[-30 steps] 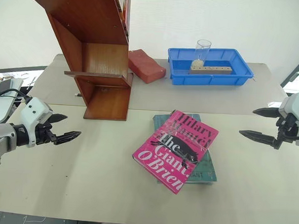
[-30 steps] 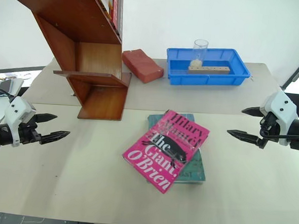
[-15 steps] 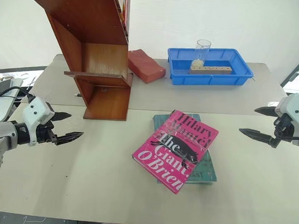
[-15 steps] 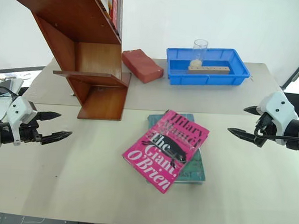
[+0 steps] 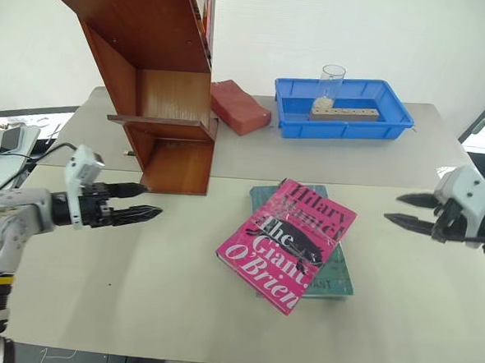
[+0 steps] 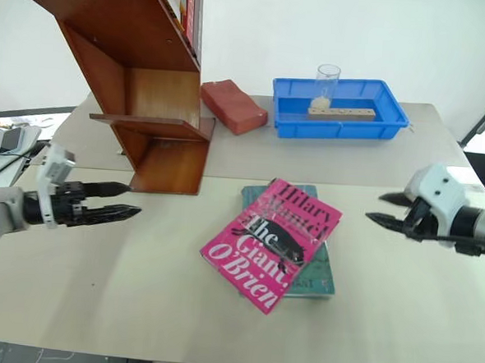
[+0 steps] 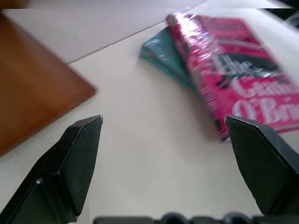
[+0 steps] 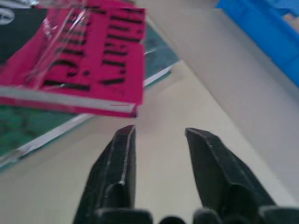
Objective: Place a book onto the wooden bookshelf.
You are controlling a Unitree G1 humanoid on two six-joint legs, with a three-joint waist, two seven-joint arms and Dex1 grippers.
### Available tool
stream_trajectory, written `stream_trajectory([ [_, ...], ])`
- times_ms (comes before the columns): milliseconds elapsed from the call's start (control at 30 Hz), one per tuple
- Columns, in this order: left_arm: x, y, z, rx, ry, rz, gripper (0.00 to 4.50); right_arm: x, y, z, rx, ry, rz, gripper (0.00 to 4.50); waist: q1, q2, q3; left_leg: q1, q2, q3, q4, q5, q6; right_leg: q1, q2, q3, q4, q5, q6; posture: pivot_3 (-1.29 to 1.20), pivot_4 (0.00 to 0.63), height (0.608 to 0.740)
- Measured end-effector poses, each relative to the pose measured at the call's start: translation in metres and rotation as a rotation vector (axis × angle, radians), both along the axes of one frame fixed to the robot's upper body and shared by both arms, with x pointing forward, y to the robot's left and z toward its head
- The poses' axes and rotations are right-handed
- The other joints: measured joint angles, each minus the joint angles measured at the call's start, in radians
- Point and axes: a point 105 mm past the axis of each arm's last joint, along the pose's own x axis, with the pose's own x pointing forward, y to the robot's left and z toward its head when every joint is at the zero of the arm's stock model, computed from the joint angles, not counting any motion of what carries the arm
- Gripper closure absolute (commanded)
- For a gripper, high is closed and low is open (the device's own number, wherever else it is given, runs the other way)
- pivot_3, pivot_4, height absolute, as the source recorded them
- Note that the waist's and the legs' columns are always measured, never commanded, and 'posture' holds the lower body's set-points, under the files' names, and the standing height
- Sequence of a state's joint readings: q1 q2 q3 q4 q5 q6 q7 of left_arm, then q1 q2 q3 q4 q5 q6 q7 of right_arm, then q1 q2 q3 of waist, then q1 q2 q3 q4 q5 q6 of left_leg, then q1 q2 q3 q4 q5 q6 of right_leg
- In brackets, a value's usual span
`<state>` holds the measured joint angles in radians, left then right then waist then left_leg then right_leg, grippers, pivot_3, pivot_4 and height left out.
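My left gripper grips the pink book's spine near its middle next, since the spine's lower half [image 5: 229, 244] sticks out past the teal-green book [image 5: 337, 279] and leaves room for fingers beneath.
The pink book [image 5: 288, 242] lies askew on top of a teal-green book [image 5: 337, 279] in the middle of the table. The wooden bookshelf [image 5: 169, 103] stands at the back left, with several books upright on its upper shelf. My left gripper [image 5: 152, 201] hovers left of the book, just in front of the shelf's foot, pointing right with its fingers wide open and empty. Right of the book, my right gripper [image 5: 392, 207] points left at it, its fingers drawn close but still apart, nothing between them. The right wrist view shows the book's corner [image 8: 93, 56] just beyond those fingertips.
A blue plastic tray [image 5: 394, 125] at the back holds a glass [image 5: 331, 82] and a wooden block [image 5: 344, 114]. A red brick [image 5: 240, 107] lies between the tray and the shelf. Bare tabletop surrounds the books at front and on both sides.
My left gripper has swung right toward the books and rolled. The right gripper's fingers have narrowed from wide open to a small gap, and that hand has sunk a little.
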<state>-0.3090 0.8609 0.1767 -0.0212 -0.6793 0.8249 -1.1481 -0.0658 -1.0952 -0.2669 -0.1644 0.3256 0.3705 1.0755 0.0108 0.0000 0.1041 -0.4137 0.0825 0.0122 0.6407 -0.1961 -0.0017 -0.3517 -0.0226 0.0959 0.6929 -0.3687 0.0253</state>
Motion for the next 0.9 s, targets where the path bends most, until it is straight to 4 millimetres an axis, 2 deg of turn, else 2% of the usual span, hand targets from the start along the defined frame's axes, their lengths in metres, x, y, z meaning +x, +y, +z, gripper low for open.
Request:
stream_trajectory([
  [100,0.002,-0.025,-0.002,-0.112,0.085,-0.050,0.00,-0.008,0.002,-0.011,-0.038,0.030,0.005,4.48,-0.002,0.000,0.000,-0.001,0.000,-0.001,0.001,0.000,0.000,0.000,0.001,0.000,0.000,0.001,0.001,0.00,0.150,0.649],
  [200,0.013,-0.049,-0.008,-0.209,0.188,-0.074,0.00,-0.012,0.008,-0.023,-0.076,0.044,0.017,4.48,-0.001,0.000,-0.001,0.000,-0.001,-0.001,0.001,0.000,0.000,0.001,0.001,0.000,0.000,0.001,0.002,0.00,0.150,0.649],
  [267,0.019,-0.067,-0.024,-0.270,0.279,-0.089,0.00,-0.011,0.019,-0.031,-0.083,0.036,0.051,4.48,-0.002,0.000,-0.001,-0.001,-0.001,-0.002,0.002,0.000,0.000,0.001,0.001,0.000,0.000,0.001,0.002,0.00,0.150,0.649],
  [333,0.022,-0.077,-0.043,-0.288,0.358,-0.084,0.00,-0.010,0.026,-0.038,-0.099,0.031,0.084,4.48,-0.005,-0.001,-0.001,-0.002,-0.001,-0.002,0.002,0.000,0.000,0.000,0.001,0.001,-0.001,0.001,0.002,0.00,0.150,0.649],
  [433,0.027,-0.088,-0.059,-0.305,0.426,-0.064,0.00,-0.003,0.032,-0.043,-0.134,0.003,0.111,4.48,-0.009,-0.001,-0.001,-0.002,-0.001,-0.003,0.001,0.000,0.000,0.001,0.001,0.000,-0.001,0.002,0.002,0.00,0.150,0.649],
  [567,0.033,-0.117,-0.067,-0.371,0.485,-0.083,0.00,0.007,0.047,-0.041,-0.129,-0.043,0.157,4.48,-0.005,-0.001,-0.001,-0.002,-0.002,-0.004,0.002,0.000,0.000,0.002,0.001,0.000,-0.001,0.002,0.002,0.00,0.150,0.649],
  [900,0.027,-0.139,-0.079,-0.450,0.584,-0.061,0.00,0.022,0.071,-0.052,-0.094,-0.047,0.225,4.48,-0.006,0.000,-0.001,-0.002,-0.003,-0.006,0.002,0.000,0.000,0.003,0.001,0.000,-0.002,0.002,0.002,0.00,0.150,0.649],
])
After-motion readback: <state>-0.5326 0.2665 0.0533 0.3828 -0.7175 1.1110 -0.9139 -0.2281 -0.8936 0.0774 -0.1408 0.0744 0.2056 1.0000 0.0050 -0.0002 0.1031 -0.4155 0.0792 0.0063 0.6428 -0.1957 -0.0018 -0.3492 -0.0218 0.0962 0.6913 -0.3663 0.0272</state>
